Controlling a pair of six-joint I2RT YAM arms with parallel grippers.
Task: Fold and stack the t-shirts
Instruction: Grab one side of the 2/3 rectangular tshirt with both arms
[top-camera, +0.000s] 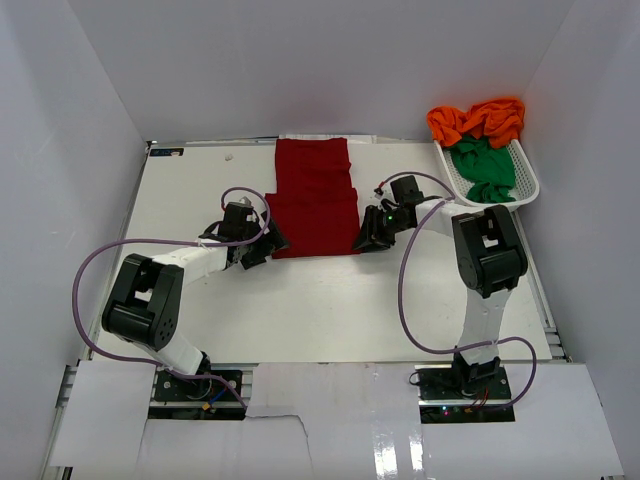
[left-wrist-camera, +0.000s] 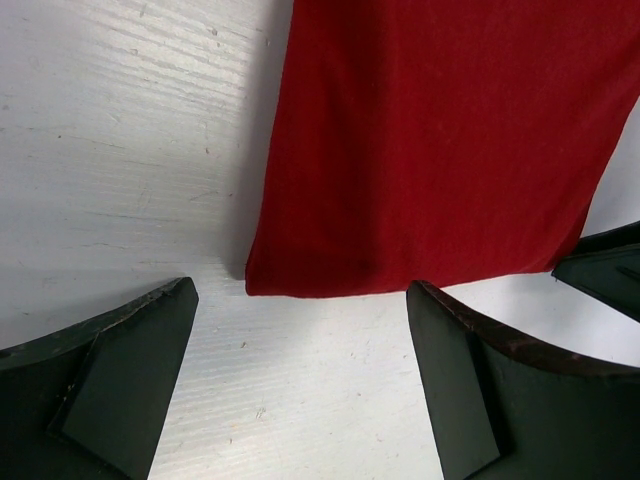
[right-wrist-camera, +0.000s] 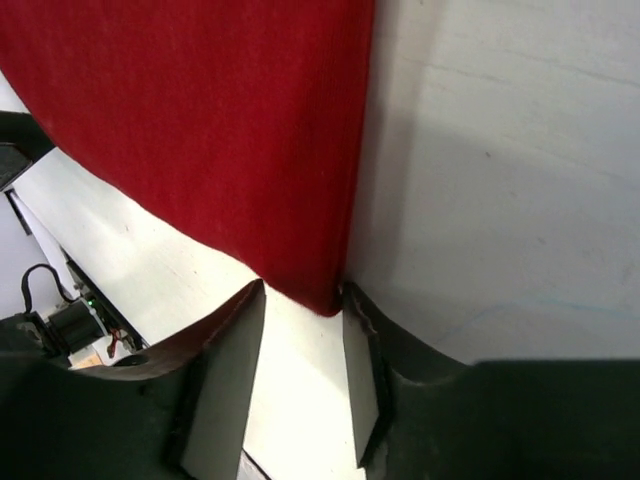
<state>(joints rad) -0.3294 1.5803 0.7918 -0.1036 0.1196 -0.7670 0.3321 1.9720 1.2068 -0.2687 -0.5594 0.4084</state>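
I will grab the dark red t-shirt's near corner (top-camera: 277, 255) (left-wrist-camera: 268, 280) next with my left gripper, opposite my right gripper's corner. Then the t-shirt's near edge can be folded over.
A dark red t-shirt (top-camera: 313, 195) lies folded into a long strip on the white table (top-camera: 300, 300), its near edge toward the arms. My left gripper (top-camera: 268, 243) sits at the shirt's near left corner. In the left wrist view this gripper (left-wrist-camera: 300, 300) is wide open over bare table, and the red hem (left-wrist-camera: 440, 150) ends just beyond its fingertips. My right gripper (top-camera: 365, 240) is at the near right corner. In the right wrist view its jaws (right-wrist-camera: 303, 295) stand partly apart, with the tip of the red corner (right-wrist-camera: 200, 120) between the fingertips.
A white lattice basket (top-camera: 525, 190) stands at the back right, holding a green shirt (top-camera: 482, 165) with an orange shirt (top-camera: 478, 120) draped over its far rim. White walls enclose the table on three sides. Purple cables loop beside both arms.
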